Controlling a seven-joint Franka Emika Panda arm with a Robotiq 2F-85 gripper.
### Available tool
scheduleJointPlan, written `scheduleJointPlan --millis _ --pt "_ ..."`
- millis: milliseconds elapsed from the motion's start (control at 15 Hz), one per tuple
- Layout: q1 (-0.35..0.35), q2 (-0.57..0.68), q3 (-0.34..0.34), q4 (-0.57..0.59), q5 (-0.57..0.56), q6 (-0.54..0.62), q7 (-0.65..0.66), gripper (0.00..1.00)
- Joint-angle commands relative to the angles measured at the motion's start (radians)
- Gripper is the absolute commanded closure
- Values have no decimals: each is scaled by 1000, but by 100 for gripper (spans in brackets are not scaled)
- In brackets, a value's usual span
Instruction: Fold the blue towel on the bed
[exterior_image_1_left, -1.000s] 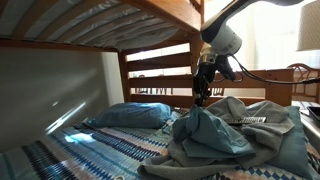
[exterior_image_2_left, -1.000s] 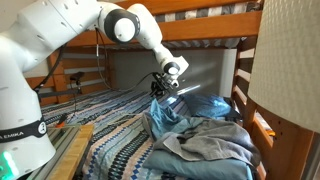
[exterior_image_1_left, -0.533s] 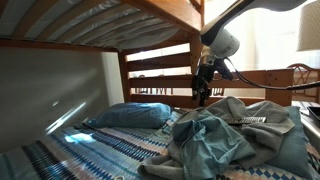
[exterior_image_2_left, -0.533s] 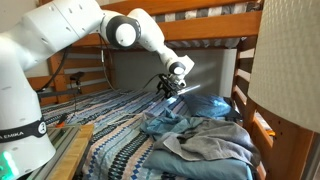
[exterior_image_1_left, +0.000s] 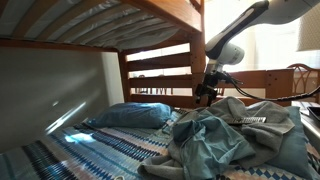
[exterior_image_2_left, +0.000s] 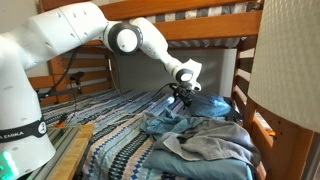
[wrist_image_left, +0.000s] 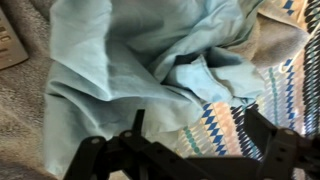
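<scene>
My gripper takes hold of the blue towel (exterior_image_1_left: 235, 135) by its far edge next, which leaves the rest free to be drawn out for folding.
The blue towel (exterior_image_1_left: 235, 135) (exterior_image_2_left: 200, 140) lies in a rumpled heap on the bed's striped cover (exterior_image_1_left: 90, 152) (exterior_image_2_left: 110, 125), grey side partly up, with a white remote control (exterior_image_1_left: 255, 120) showing. My gripper (exterior_image_1_left: 205, 96) (exterior_image_2_left: 183, 95) hangs just above the heap's far edge, open, with nothing between its fingers. In the wrist view, light blue towel folds (wrist_image_left: 130, 60) fill the top. The striped cover (wrist_image_left: 225, 120) shows between the spread dark fingers (wrist_image_left: 135, 128) of the gripper (wrist_image_left: 200, 130).
A smooth blue pillow (exterior_image_1_left: 130, 115) (exterior_image_2_left: 212, 104) lies beside the towel near the wall. The upper bunk's slats (exterior_image_1_left: 110, 20) hang low overhead, and the slatted wooden end frame (exterior_image_1_left: 160, 75) stands behind the gripper. A pale lampshade (exterior_image_2_left: 290, 60) blocks one side of an exterior view.
The gripper opened and let go of the towel's lifted corner. The cloth dropped back onto the heap, and the gripper moved sideways and down above it.
</scene>
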Motion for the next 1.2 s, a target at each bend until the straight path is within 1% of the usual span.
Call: scheduleJointPlan --millis 0,267,400,667,933,1000,1067,1133 --pt "22 81 -36 115 -61 -33 77 0" --pt "47 148 -75 194 -134 -15 83 0" --pt "48 185 -75 241 -151 -26 62 0" --pt "57 254 -71 325 -170 -7 44 1" --pt "66 312 -91 413 -192 -19 43 0" --pt "68 323 -98 432 -200 -20 43 3" --pt "68 334 -103 451 -205 -23 42 9" --pt "65 344 -100 468 -204 -26 37 26"
